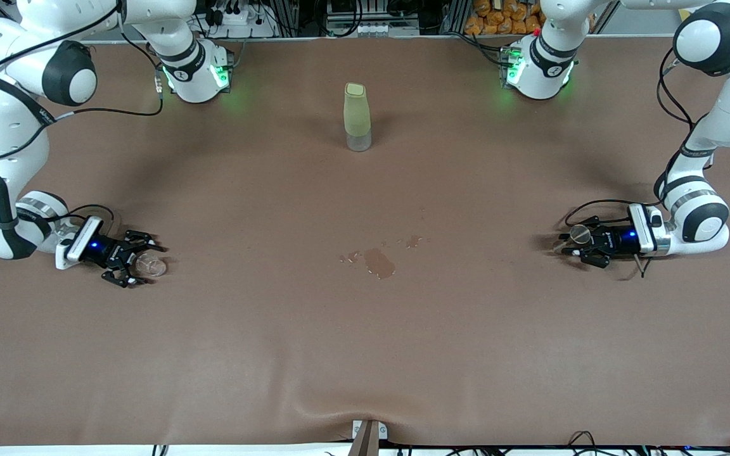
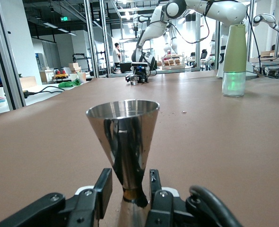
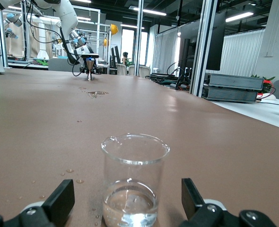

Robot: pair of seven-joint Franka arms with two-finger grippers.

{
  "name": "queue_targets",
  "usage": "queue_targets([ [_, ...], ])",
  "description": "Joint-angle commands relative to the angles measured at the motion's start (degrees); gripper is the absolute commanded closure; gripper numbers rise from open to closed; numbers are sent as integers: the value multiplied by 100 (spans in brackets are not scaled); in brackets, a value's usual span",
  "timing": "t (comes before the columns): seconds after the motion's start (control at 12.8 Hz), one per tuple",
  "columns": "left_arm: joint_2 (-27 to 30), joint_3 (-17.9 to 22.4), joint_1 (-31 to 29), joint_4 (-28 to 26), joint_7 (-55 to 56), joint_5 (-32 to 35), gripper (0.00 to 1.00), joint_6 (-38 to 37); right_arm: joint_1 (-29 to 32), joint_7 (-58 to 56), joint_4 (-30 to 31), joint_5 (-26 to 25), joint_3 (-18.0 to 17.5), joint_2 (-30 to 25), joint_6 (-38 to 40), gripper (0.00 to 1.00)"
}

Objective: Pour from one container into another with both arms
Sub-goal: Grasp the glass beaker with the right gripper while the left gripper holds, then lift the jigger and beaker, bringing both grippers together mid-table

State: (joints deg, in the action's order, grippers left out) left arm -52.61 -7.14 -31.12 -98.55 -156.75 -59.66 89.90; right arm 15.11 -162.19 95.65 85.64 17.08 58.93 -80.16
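The robot's right gripper should next pour the water from the clear glass beaker into the other container (image 1: 149, 265), so it should hold the beaker by its body (image 1: 580, 235).
A steel cone-shaped measuring cup (image 2: 123, 123) stands upright on the brown table (image 1: 365, 354) near the left arm's end. My left gripper (image 2: 129, 182) lies low on the table with its fingers (image 2: 98, 191) narrowed on either side of the cup's thin waist, a small gap showing on one side. In the front view the cup (image 1: 580, 234) is at the tip of that gripper (image 1: 569, 246). Near the right arm's end, a clear glass beaker (image 3: 135, 161) with a little water stands between the wide-open fingers of my right gripper (image 3: 126, 189), untouched. The front view shows the beaker (image 1: 151, 265) inside that gripper (image 1: 146, 263).
A tall bottle (image 1: 357, 117) with a pale green sleeve and clear base stands mid-table, farther from the front camera than both grippers. A small puddle (image 1: 379, 261) with scattered drops wets the middle of the table. Droplets (image 3: 73, 176) lie beside the beaker.
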Motion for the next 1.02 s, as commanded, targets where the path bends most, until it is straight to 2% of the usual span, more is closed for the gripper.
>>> queue_targets([
  [0.0,-29,11,-43,-7,-471,-99,62,-113,-69,-1676,297,243,-99,58,-69,0],
  [0.23,-21,11,-43,-7,-471,-90,68,-113,-87,-1676,297,295,-214,58,-157,0],
  [0.31,-12,11,-34,-7,-462,-81,77,-113,-113,-1667,297,295,-223,58,-175,0],
  [0.39,-12,20,1,2,-471,-38,88,-113,-113,-1667,297,295,-232,58,-175,31],
  [0.47,-21,11,-16,2,-462,-37,91,-113,-122,-1641,297,295,-232,58,-184,56],
  [0.55,-21,20,-8,2,-453,-28,100,-113,-122,-1614,297,295,-232,58,-184,81],
  [0.62,-29,20,1,2,-410,-28,100,-122,-122,-1605,297,295,-240,58,-184,97],
  [0.7,-21,11,19,2,-287,-28,100,-174,-139,-1605,297,295,-249,58,-175,100],
  [0.86,5,-15,45,28,-181,-46,100,-192,-140,-1596,297,295,-258,58,-175,100],
  [0.94,32,-154,97,124,-120,-2,100,-227,-157,-1588,297,295,-258,58,-175,100],
])
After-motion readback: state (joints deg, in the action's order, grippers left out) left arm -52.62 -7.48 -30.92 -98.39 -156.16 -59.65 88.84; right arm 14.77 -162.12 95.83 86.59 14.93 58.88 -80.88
